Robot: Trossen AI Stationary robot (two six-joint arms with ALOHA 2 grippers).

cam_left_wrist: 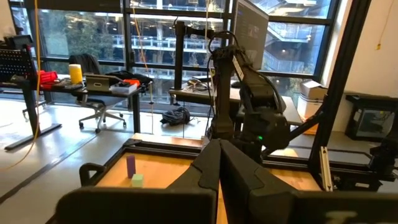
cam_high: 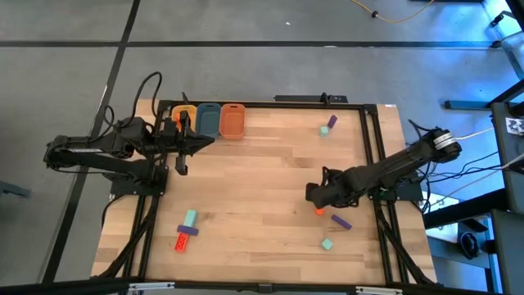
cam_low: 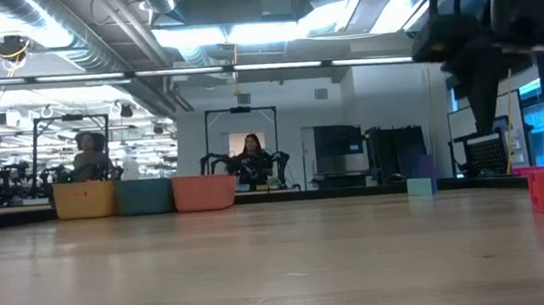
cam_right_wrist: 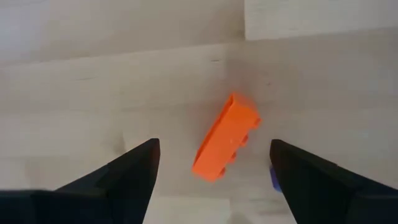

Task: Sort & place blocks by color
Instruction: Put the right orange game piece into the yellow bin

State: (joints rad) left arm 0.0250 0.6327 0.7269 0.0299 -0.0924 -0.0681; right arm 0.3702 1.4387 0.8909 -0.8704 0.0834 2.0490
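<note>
The fingers of the right gripper are above the orange-red bar (cam_high: 319, 211) and would miss the bar if they closed now. The right gripper should go lower first, then close on the bar.
My right gripper (cam_right_wrist: 214, 144) is open and points down over an orange-red bar (cam_right_wrist: 225, 137) that lies flat on the wood. Its fingers stand on either side of the bar without touching it. In the high view this gripper (cam_high: 316, 197) hovers at the table's right side, just above the bar (cam_high: 319, 211). A purple block (cam_high: 341, 221) and a teal cube (cam_high: 327, 244) lie close by, toward the near edge. More blocks lie near-left: teal (cam_high: 190, 218), purple (cam_high: 188, 232) and orange-red (cam_high: 180, 241). A purple and a teal block (cam_high: 329, 124) sit far right. My left gripper (cam_high: 201, 141) is shut and waits by the tubs.
Three tubs stand in a row at the far-left edge: yellow (cam_high: 183, 117), blue (cam_high: 208, 119) and orange (cam_high: 232, 120). A black frame (cam_high: 372, 147) borders the table. The middle of the tabletop (cam_high: 262, 180) is bare wood. People sit in the room beyond.
</note>
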